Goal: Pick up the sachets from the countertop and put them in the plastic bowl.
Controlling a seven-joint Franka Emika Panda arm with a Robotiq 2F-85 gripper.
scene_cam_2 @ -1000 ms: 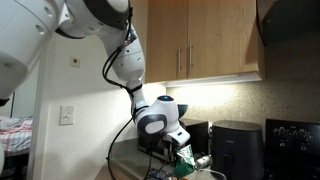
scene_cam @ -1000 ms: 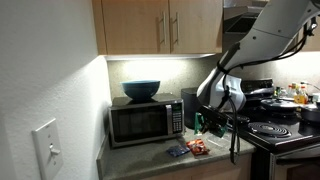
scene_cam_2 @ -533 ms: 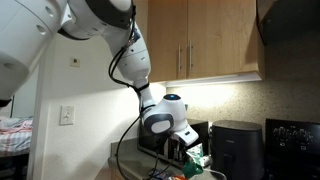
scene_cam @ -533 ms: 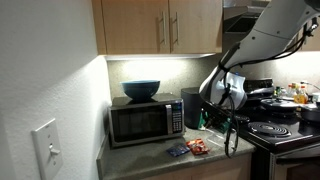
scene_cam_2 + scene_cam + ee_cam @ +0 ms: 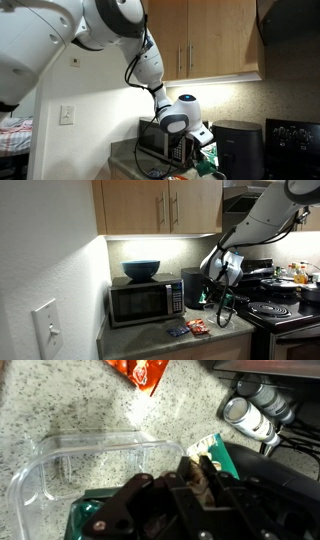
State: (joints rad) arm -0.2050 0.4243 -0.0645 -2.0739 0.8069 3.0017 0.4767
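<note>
The green sachet is still high above the bowl's edge, so it's too early to open. My gripper should lower it about 6 cm and move it about 3 cm outward, into the bowl, before letting it go.
In the wrist view my gripper (image 5: 196,472) is shut on a green sachet (image 5: 217,456) and holds it above the right edge of the clear plastic bowl (image 5: 60,460). A green sachet (image 5: 88,520) shows at the bowl's near side, partly hidden by the gripper. A red-orange sachet (image 5: 140,370) lies on the speckled countertop (image 5: 60,405) beyond the bowl. In an exterior view the gripper (image 5: 214,298) hangs over the countertop, and a red-orange sachet (image 5: 198,326) and a blue sachet (image 5: 177,331) lie below it. The gripper (image 5: 205,150) also shows with the green sachet (image 5: 209,156).
A microwave (image 5: 145,302) with an opaque blue bowl (image 5: 141,270) on top stands at the back. A black appliance (image 5: 190,288) is beside it. The black stove (image 5: 275,310) with pans is next to the countertop. Metal shakers (image 5: 255,415) lie near the bowl.
My gripper has risen from the countertop with the green sachet in it and has moved sideways over the clear bowl's edge.
</note>
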